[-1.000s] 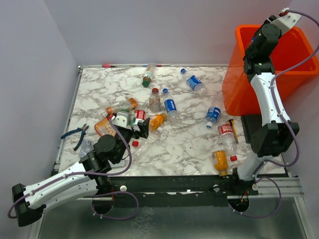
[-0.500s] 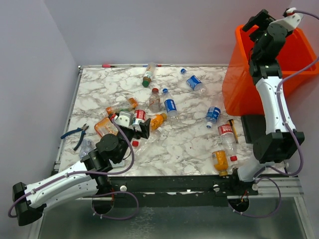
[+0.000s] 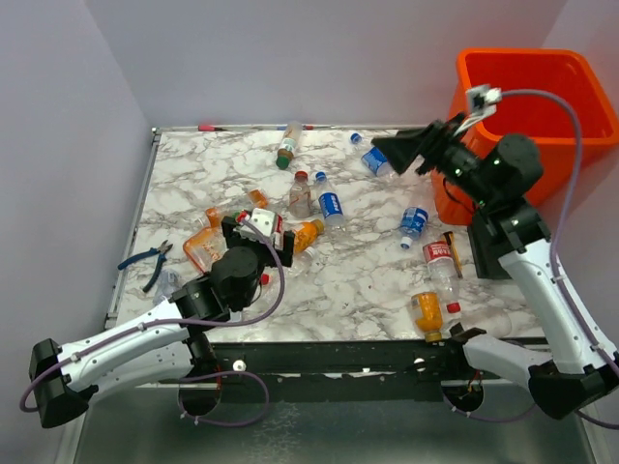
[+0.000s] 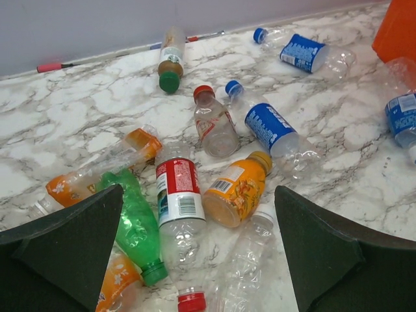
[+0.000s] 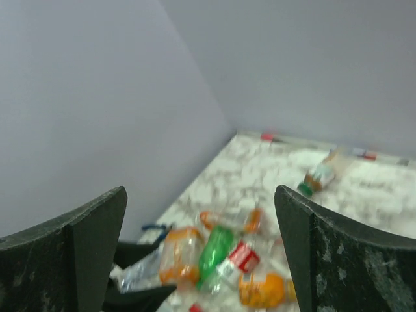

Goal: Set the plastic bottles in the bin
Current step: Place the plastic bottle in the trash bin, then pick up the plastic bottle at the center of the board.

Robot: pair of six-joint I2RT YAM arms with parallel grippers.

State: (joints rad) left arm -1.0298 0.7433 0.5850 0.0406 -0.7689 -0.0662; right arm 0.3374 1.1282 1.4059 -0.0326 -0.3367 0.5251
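Observation:
My left gripper grabs the clear white-capped bottle around its body [image 3: 293, 270] [image 4: 245, 272] next, so the cap end stays free to hand over to my right gripper.
Several plastic bottles lie scattered on the marble table. My left gripper [image 3: 257, 232] is open just above a cluster of them. Between its fingers lie a red-label bottle [image 4: 177, 195] and a clear white-capped one [image 4: 250, 253], with a green bottle [image 4: 136, 224] and an orange one [image 4: 237, 188] beside them. My right gripper [image 3: 401, 150] is open and empty. It hangs in the air left of the orange bin [image 3: 527, 60] and faces the table. In the right wrist view the right gripper [image 5: 200, 195] frames the blurred cluster, including the green bottle [image 5: 214, 250].
Blue-handled pliers [image 3: 145, 261] lie at the table's left edge. A red pen [image 3: 211, 127] lies along the back edge. More bottles lie near the bin: a blue-label one [image 3: 413, 222], a red-label one [image 3: 440, 266] and an orange one [image 3: 427, 314].
My right gripper opened above the bin, then swung left and down out of it over the table. My left gripper has moved forward and right over the bottle cluster.

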